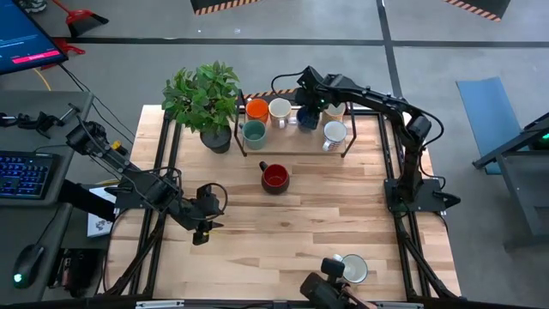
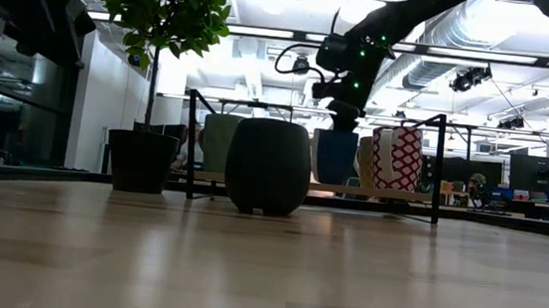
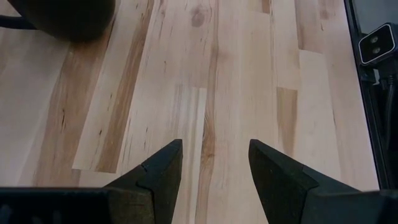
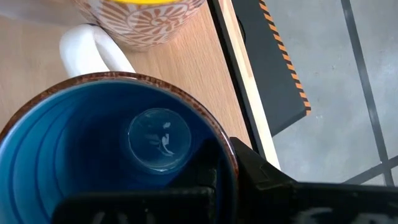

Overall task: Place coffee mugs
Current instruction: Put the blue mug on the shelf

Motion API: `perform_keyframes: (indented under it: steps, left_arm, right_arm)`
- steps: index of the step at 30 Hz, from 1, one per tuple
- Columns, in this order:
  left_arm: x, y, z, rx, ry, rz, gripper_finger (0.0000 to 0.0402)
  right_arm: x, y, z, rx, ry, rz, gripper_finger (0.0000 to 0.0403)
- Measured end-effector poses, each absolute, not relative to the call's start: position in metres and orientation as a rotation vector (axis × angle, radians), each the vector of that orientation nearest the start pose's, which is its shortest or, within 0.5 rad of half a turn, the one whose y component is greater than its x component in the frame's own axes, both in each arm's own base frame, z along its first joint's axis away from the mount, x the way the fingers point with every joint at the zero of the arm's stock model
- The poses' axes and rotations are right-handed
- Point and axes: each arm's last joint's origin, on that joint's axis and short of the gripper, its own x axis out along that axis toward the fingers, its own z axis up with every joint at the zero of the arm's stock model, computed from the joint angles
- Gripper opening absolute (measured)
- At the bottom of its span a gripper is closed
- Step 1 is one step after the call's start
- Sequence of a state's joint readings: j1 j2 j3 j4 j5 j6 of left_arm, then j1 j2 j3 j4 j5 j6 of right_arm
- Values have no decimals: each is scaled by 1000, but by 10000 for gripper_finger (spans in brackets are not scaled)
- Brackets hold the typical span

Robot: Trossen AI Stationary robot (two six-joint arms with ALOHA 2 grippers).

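Note:
The blue mug is upright on the rack's shelf (image 1: 297,142) (image 4: 198,81), its side inside the rack's black edge. It would stay standing, so it is time for my right gripper to open now.
A low black rack (image 1: 296,153) at the table's far side carries an orange mug (image 1: 257,109), a cream mug (image 1: 280,109), a teal mug (image 1: 254,131), a white mug (image 1: 334,133) and a patterned mug (image 1: 336,110). Among them is a blue mug (image 4: 124,143), and my right gripper (image 4: 233,168) is shut on it from above. In front of the rack a red mug (image 1: 275,178) stands upright on the table. Another white mug (image 1: 352,269) stands at the near edge. My left gripper (image 3: 214,168) hangs open over bare wood at the near left, touching nothing. My right gripper holds the blue mug by its rim (image 4: 231,152), one finger inside the mug and one finger (image 4: 264,180) outside the wall. The fingers slant steeply down from above. The mug is upright, its base (image 2: 334,179) level with the rack's shelf; I cannot tell whether it rests there.
A potted plant (image 1: 206,99) stands at the rack's left end. Black frame rails (image 1: 163,163) run along the table's left and right sides. Open wood (image 1: 300,227) lies between the red mug and the near edge.

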State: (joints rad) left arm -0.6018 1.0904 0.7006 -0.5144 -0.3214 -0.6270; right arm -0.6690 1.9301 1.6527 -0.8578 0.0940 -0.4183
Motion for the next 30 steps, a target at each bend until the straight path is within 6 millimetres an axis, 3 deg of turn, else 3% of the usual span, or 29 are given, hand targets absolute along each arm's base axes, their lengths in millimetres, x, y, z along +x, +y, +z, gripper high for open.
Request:
perform_keyframes:
  steps: [13, 23, 30]
  left_arm:
    - [175, -109, 225, -185, 848, 2, 172]
    - [175, -109, 225, -191, 848, 5, 172]
    - [175, -109, 225, -193, 848, 6, 172]
  right_arm:
    - [316, -254, 253, -34, 1235, -428, 1]
    - [315, -254, 253, -43, 1240, -435, 64]
    - [318, -256, 261, -51, 1205, -442, 74]
